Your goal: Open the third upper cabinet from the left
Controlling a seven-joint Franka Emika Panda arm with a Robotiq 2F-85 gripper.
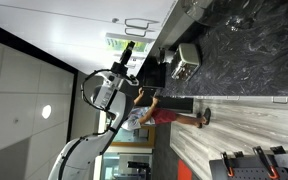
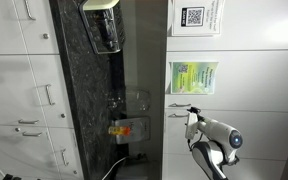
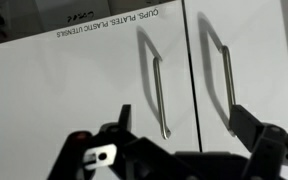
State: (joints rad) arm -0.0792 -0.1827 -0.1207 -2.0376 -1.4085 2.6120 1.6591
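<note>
The robot's fingers both stop short of the labelled door's bar handle (image 3: 161,97), so the gripper isn't ready to close yet: it needs to move toward that door first, then close on the door's handle.
The wrist view shows two flat white upper cabinet doors that meet at a dark seam. The third upper cabinet door (image 3: 94,85) carries the black edge label "CUPS, PLATES, PLASTIC UTENSILS" (image 3: 106,22) and a slim metal bar handle (image 3: 160,95) beside the seam. The neighbouring door has its own bar handle (image 3: 227,90). My gripper (image 3: 184,128) is open and empty, close in front of the doors, with its fingers spread about as wide as both handles and touching neither. In an exterior view, turned sideways, the gripper (image 2: 191,122) sits just by the paired handles (image 2: 178,110). A round key lock is visible in an exterior view.
A dark granite counter (image 2: 84,90) holds a toaster (image 2: 102,30), a clear jar (image 2: 134,100) and an orange item (image 2: 124,130). Posters (image 2: 193,76) hang on the upper doors. A person in red shorts (image 1: 169,113) stands near the robot arm (image 1: 104,90).
</note>
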